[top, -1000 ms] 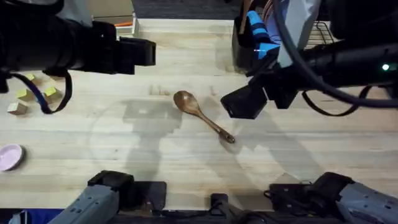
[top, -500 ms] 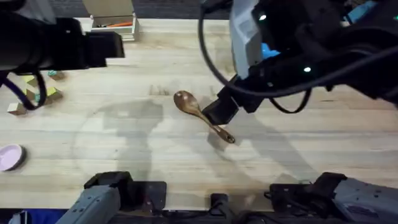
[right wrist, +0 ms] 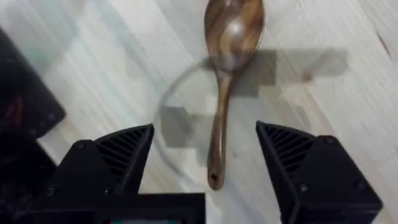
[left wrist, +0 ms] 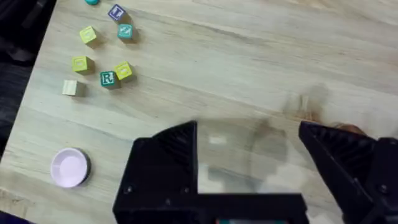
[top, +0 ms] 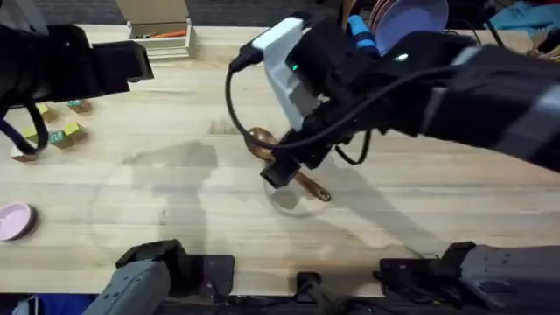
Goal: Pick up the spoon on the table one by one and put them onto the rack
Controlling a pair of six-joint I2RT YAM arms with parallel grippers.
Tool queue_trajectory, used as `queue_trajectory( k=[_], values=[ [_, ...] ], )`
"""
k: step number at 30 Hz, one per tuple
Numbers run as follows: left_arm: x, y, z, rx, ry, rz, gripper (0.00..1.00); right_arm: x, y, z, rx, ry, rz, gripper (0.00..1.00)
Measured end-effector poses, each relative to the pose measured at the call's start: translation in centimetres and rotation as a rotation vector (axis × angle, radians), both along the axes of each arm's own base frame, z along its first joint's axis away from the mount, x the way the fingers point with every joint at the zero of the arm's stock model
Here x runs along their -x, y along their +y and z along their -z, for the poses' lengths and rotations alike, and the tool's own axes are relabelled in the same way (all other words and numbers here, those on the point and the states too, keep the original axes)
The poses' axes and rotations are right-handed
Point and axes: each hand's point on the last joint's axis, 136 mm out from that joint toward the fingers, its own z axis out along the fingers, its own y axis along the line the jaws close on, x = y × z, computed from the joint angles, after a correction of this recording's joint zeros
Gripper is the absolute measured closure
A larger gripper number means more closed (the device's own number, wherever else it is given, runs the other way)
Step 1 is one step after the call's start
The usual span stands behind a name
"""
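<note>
My right gripper needs to put the wooden spoon [top: 262,142] onto the rack, so next it has to take hold of the spoon by its slim handle [top: 307,183].
A dark reddish-brown wooden spoon [top: 262,142] lies on the table [top: 437,219] near the middle, its bowl toward the far left and its handle end [top: 322,194] toward the near right. My right gripper [top: 280,171] hovers over the handle, open. In the right wrist view the spoon [right wrist: 227,68] runs lengthwise between the two spread fingers [right wrist: 118,155], with the gripper [right wrist: 205,165] above the handle's end and not touching it. My left gripper [left wrist: 249,162] hangs open and empty over bare table at the far left [top: 131,61]. The rack is hidden behind my right arm.
Small coloured letter blocks [top: 57,136] and a pink round dish [top: 13,220] lie at the left edge; they also appear in the left wrist view as blocks [left wrist: 106,71] and dish [left wrist: 70,167]. A beige open box [top: 157,26] stands at the far edge. A bluish plate [top: 411,17] stands at the far right.
My right arm has swung left and down from the far right until its gripper is over the spoon's handle. The left arm has drawn back a little to the left. The spoon has not moved.
</note>
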Motion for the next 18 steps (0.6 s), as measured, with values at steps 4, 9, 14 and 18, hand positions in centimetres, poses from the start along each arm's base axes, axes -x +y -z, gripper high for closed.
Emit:
queue_trajectory(
  k=[4,9,14,18],
  values=[
    [0.0,0.0,0.0,0.000,0.000,0.000,0.007,-0.7,0.1,2.0,0.052,0.008,0.036,0.003],
    [0.0,0.0,0.0,0.000,0.000,0.000,0.007,-1.6,-0.1,4.8,0.114,0.032,0.094,0.004],
    [0.0,0.0,0.0,0.000,0.000,0.000,0.007,-2.1,0.1,6.6,0.138,0.049,0.124,0.004],
    [0.0,0.0,0.0,0.000,0.000,0.000,0.008,-2.8,-0.3,7.5,0.176,0.028,0.167,0.004]
  ],
)
